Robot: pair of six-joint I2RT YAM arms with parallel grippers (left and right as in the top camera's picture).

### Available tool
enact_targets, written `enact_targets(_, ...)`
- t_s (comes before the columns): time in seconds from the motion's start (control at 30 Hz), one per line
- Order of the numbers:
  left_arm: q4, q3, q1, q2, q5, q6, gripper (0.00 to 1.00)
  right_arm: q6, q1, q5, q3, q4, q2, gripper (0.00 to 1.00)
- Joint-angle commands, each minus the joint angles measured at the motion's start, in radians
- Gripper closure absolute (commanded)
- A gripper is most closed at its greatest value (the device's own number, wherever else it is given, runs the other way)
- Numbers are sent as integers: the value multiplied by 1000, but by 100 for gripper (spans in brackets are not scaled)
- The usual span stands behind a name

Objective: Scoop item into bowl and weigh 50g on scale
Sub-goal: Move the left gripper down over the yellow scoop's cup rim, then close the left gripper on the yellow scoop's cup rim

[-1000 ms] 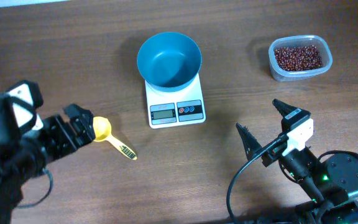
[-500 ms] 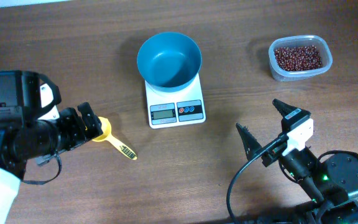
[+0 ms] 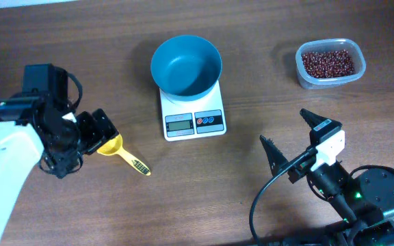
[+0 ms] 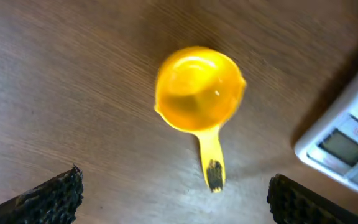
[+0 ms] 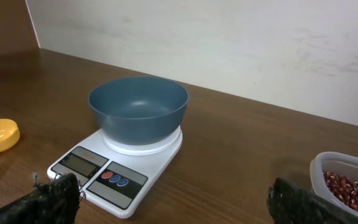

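Note:
Next, the left gripper picks up the yellow scoop by the rim of its cup (image 3: 111, 144) (image 4: 199, 93), which leaves the handle free for handing over.
The teal-blue bowl (image 3: 186, 65) stands empty on the white scale (image 3: 193, 113); both also show in the right wrist view, bowl (image 5: 138, 109) on scale (image 5: 114, 174). The red-brown beans (image 3: 327, 63) fill a clear tub (image 3: 308, 78) at the back right, seen too in the right wrist view (image 5: 350, 186). A small yellow scoop (image 3: 118, 150) lies left of the scale, bowl up, empty (image 4: 197, 93). My left gripper (image 3: 101, 133) is open just above the scoop, its fingers (image 4: 173, 196) over the cup end. My right gripper (image 3: 294, 142) is open and empty at the front right.
The brown wooden table (image 3: 60, 48) carries everything. A corner of the scale (image 4: 347, 146) shows at the right of the left wrist view. A pale wall (image 5: 229, 43) stands behind the table in the right wrist view.
My left arm has come down lower over the yellow scoop, with its open fingers now above the scoop. The right arm, bowl, scale and tub have not moved.

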Motion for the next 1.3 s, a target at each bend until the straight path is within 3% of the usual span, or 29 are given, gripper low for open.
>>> enact_targets(0.0,42,16,-2,58,-55,-113,1,4,9,8,-9,1,-8,1)
enact_targets(0.1,99,16,-2,125,-54,-113,2,4,9,8,-9,1,-8,1)
enact_targets(0.2,119,16,-2,204,-54,-124,16,4,9,8,-9,0,-8,1)
enact_targets(0.27,129,16,-2,250,-55,-150,33,4,9,8,-9,1,-8,1)
enact_targets(0.37,158,15,-2,291,-55,-169,43,4,9,8,-9,1,-8,1)
enact_targets(0.47,205,-15,-3,299,-55,-169,62,4,9,8,-9,1,-8,1)
enact_targets(0.6,280,-74,-3,299,-55,-169,66,4,9,8,-9,0,-8,1)
enact_targets(0.7,319,-103,-3,299,-55,-169,60,4,9,8,-9,1,-8,1)
enact_targets(0.73,319,-109,-3,299,-55,-168,64,4,9,8,-9,1,-8,1)
enact_targets(0.8,315,-110,-3,299,-55,-168,100,4,9,8,-9,0,-8,1)
enact_targets(0.93,298,-96,2,292,-55,-168,100,4,9,8,-9,1,-8,1)
enact_targets(1.13,93,-3,7,134,-37,-168,100,4,9,8,-9,0,-8,1)
enact_targets(1.27,89,-3,6,-51,174,-167,100,4,9,8,-9,1,-8,1)
